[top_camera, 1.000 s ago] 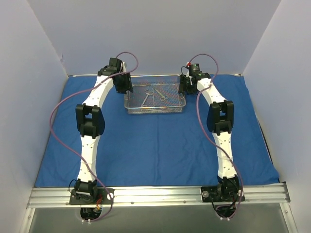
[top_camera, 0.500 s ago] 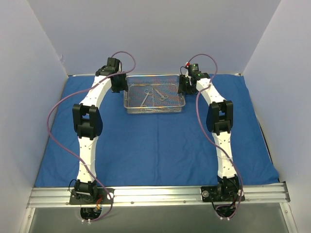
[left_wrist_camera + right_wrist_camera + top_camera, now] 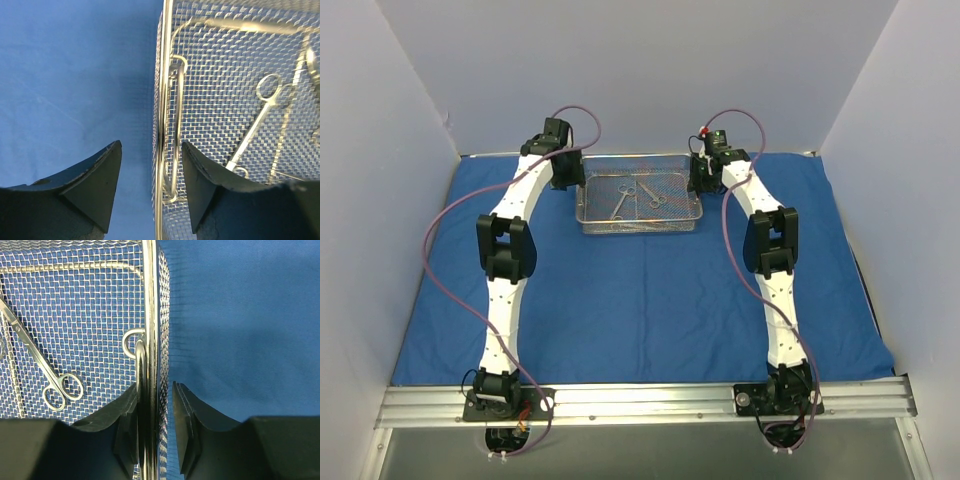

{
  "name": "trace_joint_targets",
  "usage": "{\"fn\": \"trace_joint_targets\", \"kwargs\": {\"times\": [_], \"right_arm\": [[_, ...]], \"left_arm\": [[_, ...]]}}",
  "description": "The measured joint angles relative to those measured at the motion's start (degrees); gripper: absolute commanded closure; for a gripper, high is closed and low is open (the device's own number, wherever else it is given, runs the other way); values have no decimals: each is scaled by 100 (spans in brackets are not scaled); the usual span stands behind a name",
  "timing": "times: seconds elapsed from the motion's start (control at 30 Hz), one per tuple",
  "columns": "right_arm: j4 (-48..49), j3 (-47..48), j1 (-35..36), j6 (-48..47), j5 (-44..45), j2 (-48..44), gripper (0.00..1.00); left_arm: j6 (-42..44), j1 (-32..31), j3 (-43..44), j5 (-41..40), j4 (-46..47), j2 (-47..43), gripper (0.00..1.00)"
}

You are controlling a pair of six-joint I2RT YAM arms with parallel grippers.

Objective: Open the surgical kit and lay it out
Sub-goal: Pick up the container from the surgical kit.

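My left gripper will next carry the instruments level, grabbing the tray's rim and end handle together, opposite my right gripper.
The blue cloth wrap lies spread flat over the table. The silver wire-mesh tray stands on it at the back centre, holding thin steel instruments: scissors and forceps. My left gripper is open at the tray's left end. In the left wrist view it straddles the tray's rim and end handle without touching. My right gripper is at the tray's right end. In the right wrist view it is narrowly open around the rim, with a gap on the outer side. Scissors lie inside.
White walls enclose the table on the left, back and right. A metal rail with both arm bases runs along the near edge. Purple cables loop beside each arm.
My left arm has shifted slightly left and back, the gripper staying at the tray's left end. The right arm and the tray have not visibly moved.
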Motion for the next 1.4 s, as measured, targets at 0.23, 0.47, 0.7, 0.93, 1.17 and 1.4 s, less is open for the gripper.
{"fn": "trace_joint_targets", "kwargs": {"times": [0.23, 0.47, 0.7, 0.93, 1.17, 1.4], "right_arm": [[0, 2, 13, -33, 24, 9, 74], [0, 4, 63, -101, 127, 11, 85], [13, 7, 83, 4, 249, 11, 100], [214, 7, 286, 33, 896, 11, 100], [354, 326, 765, -352, 1377, 7, 100], [743, 402, 1582, -758, 1445, -120, 100]], "left_arm": [[-2, -2, 13, 103, -59, 293, 39], [-20, -2, 245, 376, -98, 474, 71], [2, 0, 417, 625, -136, 581, 98], [-197, -2, 68, 640, -13, 378, 98], [-894, 52, -2968, 136, 688, -1714, 98], [-1095, 282, -4760, -772, 704, -4046, 98]]}}
